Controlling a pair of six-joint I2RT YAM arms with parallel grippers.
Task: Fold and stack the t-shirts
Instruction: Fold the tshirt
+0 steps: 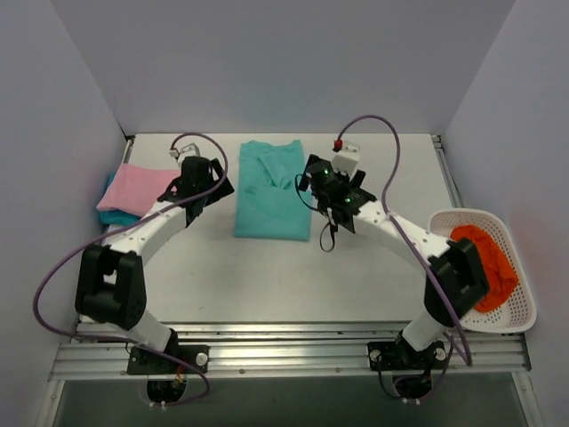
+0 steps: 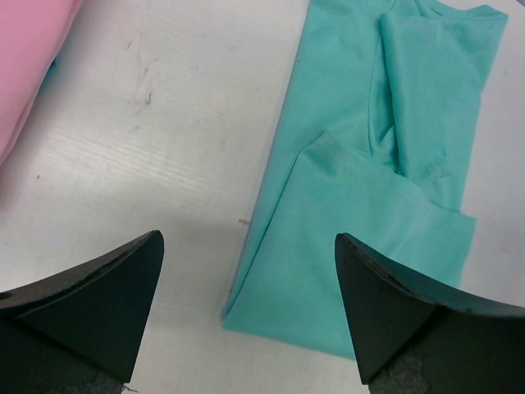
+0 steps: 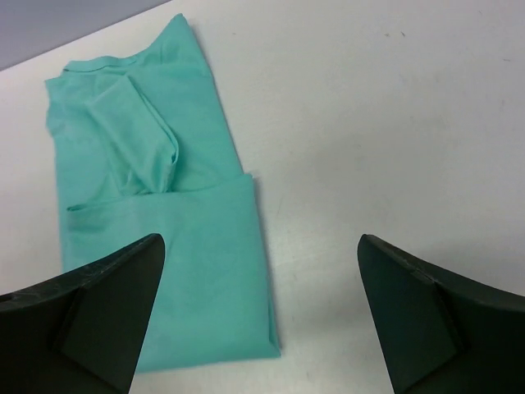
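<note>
I should grab the mint-teal t-shirt (image 1: 271, 189) next by its basket-side near-edge corner with my right gripper to fold that end over.
A mint-teal t-shirt (image 1: 271, 189) lies partly folded in a long strip at the table's middle back; it also shows in the left wrist view (image 2: 369, 172) and the right wrist view (image 3: 156, 213). A folded pink t-shirt (image 1: 138, 188) lies at the far left on a darker turquoise one (image 1: 113, 216); its edge shows in the left wrist view (image 2: 25, 57). My left gripper (image 1: 212, 184) is open and empty, just left of the mint shirt. My right gripper (image 1: 311, 181) is open and empty at the shirt's right edge.
A white mesh basket (image 1: 521, 313) stands at the right edge with an orange-red garment (image 1: 487, 262) in it. Grey walls close in the table on the left, back and right. A metal rail (image 1: 284, 342) runs along the near edge.
</note>
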